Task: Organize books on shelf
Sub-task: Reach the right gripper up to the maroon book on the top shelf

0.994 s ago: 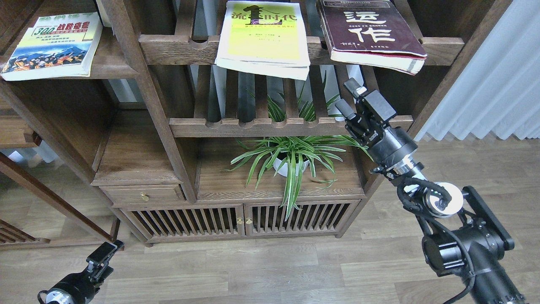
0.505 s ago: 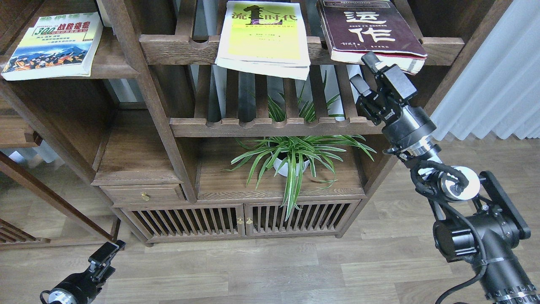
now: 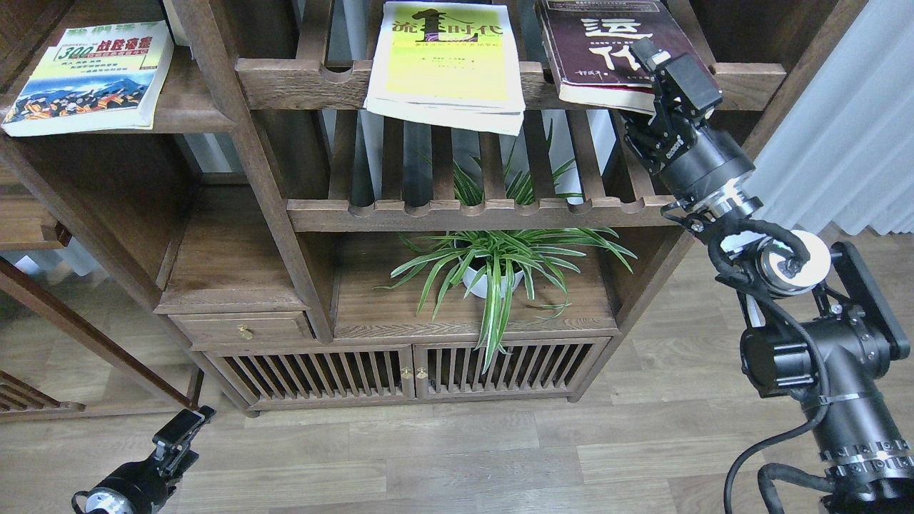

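Note:
My right gripper needs to move the maroon book off the rack. It should next pick up the book by its bottom cover corner (image 3: 643, 96).
The "300" book (image 3: 93, 78) lies flat on the solid dark-brown shelf (image 3: 189, 120) at the upper left. The yellow-green book (image 3: 446, 64) lies on the top slatted rack, its front edge hanging over the rail. The thick maroon book (image 3: 596, 53) lies to its right on the same rack. My right gripper (image 3: 637, 86) is raised at the maroon book's front right corner. It is open: one finger (image 3: 645, 51) lies over the cover, the other is below the page edge. My left gripper (image 3: 182, 427) hangs low near the floor, small and dark.
A spider plant in a white pot (image 3: 493, 275) stands on the cabinet top under the lower slatted rack (image 3: 471, 208). The cabinet has slatted doors (image 3: 407, 371) and a small drawer (image 3: 243, 332). A white curtain (image 3: 842, 107) hangs at the right.
My right arm has risen up and to the right, from beside the lower rack to the maroon book's front corner. The books and the left arm have barely moved.

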Robot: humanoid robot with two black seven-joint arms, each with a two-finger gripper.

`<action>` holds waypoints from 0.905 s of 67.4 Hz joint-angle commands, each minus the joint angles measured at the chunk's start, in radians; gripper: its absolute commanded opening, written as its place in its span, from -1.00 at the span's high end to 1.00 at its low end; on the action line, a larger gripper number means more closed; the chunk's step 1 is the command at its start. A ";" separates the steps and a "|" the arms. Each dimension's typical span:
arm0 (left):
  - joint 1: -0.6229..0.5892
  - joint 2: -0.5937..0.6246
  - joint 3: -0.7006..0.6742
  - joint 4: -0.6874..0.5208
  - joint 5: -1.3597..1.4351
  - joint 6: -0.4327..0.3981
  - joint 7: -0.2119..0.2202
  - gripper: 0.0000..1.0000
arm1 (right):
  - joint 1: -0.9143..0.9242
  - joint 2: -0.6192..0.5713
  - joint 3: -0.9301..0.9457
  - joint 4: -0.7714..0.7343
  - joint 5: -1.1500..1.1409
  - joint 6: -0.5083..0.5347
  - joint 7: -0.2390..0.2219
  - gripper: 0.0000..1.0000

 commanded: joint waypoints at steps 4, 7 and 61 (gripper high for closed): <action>0.000 0.000 0.001 0.000 0.000 0.000 0.003 -0.97 | 0.025 -0.002 -0.001 -0.021 -0.002 -0.041 0.000 -0.75; 0.000 0.000 0.000 0.000 0.000 0.000 0.008 -0.97 | 0.028 -0.002 -0.001 -0.029 -0.002 -0.044 0.000 -0.70; 0.003 0.002 0.000 0.001 0.000 0.000 0.011 -0.97 | 0.028 -0.045 0.047 -0.046 0.004 0.077 -0.021 0.95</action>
